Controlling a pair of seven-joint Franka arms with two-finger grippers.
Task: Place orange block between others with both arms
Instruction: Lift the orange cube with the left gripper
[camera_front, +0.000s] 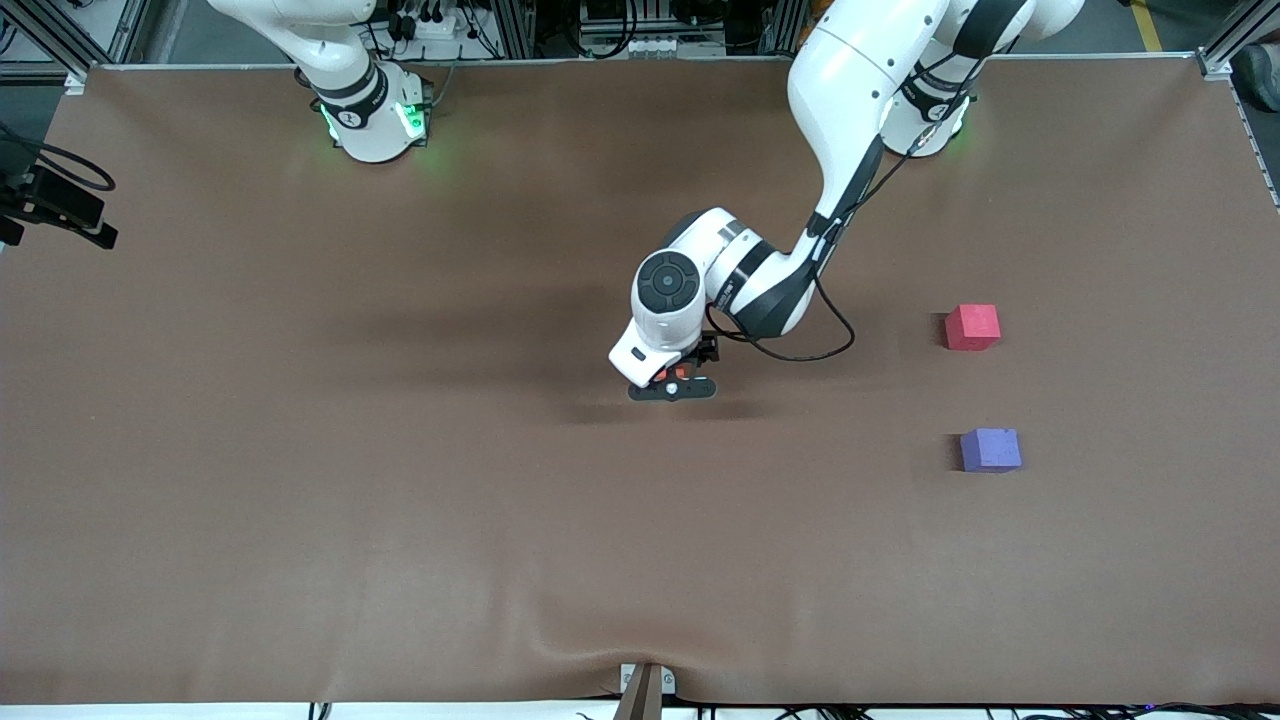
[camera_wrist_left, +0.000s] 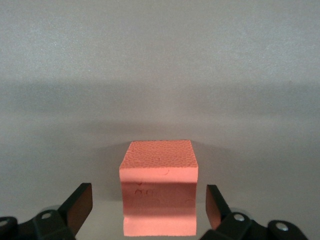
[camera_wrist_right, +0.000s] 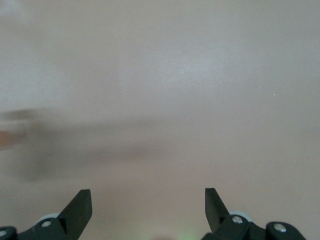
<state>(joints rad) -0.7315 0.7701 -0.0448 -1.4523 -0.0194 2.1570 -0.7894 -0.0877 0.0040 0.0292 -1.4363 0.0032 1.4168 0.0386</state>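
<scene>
My left gripper needs to place the orange block (camera_front: 663, 376) between the red-pink cube and the purple-blue cube (camera_front: 990, 450), so it should grab the block by its two opposite sides.
The orange block (camera_wrist_left: 159, 195) rests on the brown table near its middle. My left gripper (camera_wrist_left: 148, 189) is down around it, fingers open, with a gap on each side of the block. In the front view only slivers of the orange block (camera_front: 663, 376) show under the left gripper (camera_front: 672, 386). The others, a red-pink cube (camera_front: 972, 327) and a purple-blue cube (camera_front: 990, 450), sit apart toward the left arm's end, the purple-blue one nearer to the front camera. My right gripper (camera_wrist_right: 147, 192) hangs open over bare table, holding nothing; the front view shows that arm's base and, at the left edge, the black gripper.
My right gripper juts over the table's edge at the right arm's end. A small bracket (camera_front: 645, 688) sits at the table edge nearest the front camera. A black cable (camera_front: 800, 350) loops off the left arm's wrist.
</scene>
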